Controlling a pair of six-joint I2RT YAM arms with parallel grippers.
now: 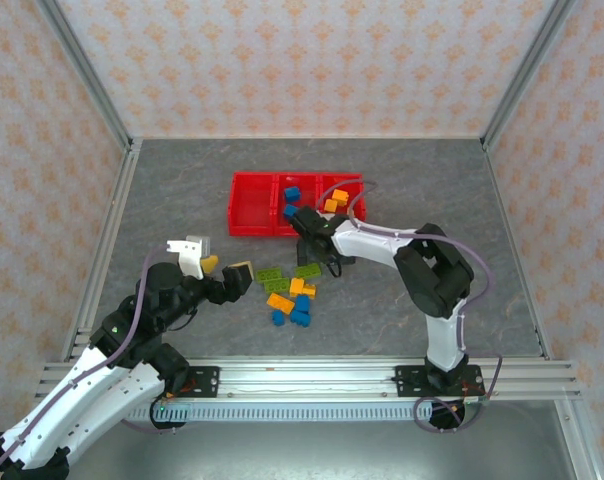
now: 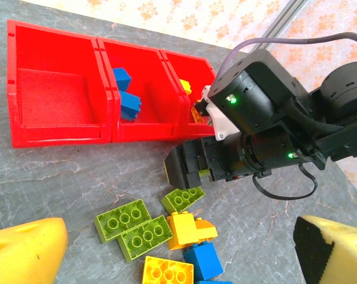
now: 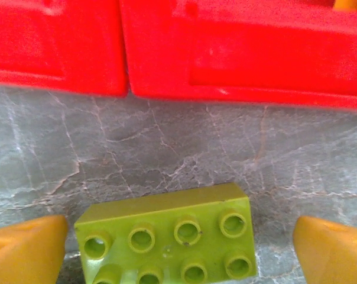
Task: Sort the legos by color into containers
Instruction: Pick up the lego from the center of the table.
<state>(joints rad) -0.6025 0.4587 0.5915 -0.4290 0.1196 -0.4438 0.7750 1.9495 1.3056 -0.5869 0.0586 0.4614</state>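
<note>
The green brick [image 3: 167, 240] is ready for my right gripper to close on it now: my open fingers reach down next to the brick's two ends in the right wrist view.
The red three-bin tray [image 1: 252, 230] lies at mid-table. Its left bin [image 2: 54, 97] is empty, blue bricks [image 2: 130, 105] lie in the middle bin, and orange ones [image 1: 336, 200] in the right bin. Loose legos [image 1: 290, 290] in lime green, orange-yellow and blue sit just in front of it. My right gripper [image 1: 314, 252] is low over the pile, open. Its yellow fingers [image 3: 25, 251] straddle a studs-up lime green brick [image 3: 166, 242] resting on the table, with gaps on both sides. My left gripper [image 1: 227, 272] hovers open left of the pile, nothing between its fingers [image 2: 25, 251].
The tray's front wall [image 3: 243, 71] is a short way beyond the green brick. Two upside-down green bricks [image 2: 134, 228], an orange one [image 2: 190, 229] and a blue one [image 2: 203, 260] lie close together beneath my left gripper. Aluminium frame rails and patterned walls enclose the grey table [image 1: 182, 210].
</note>
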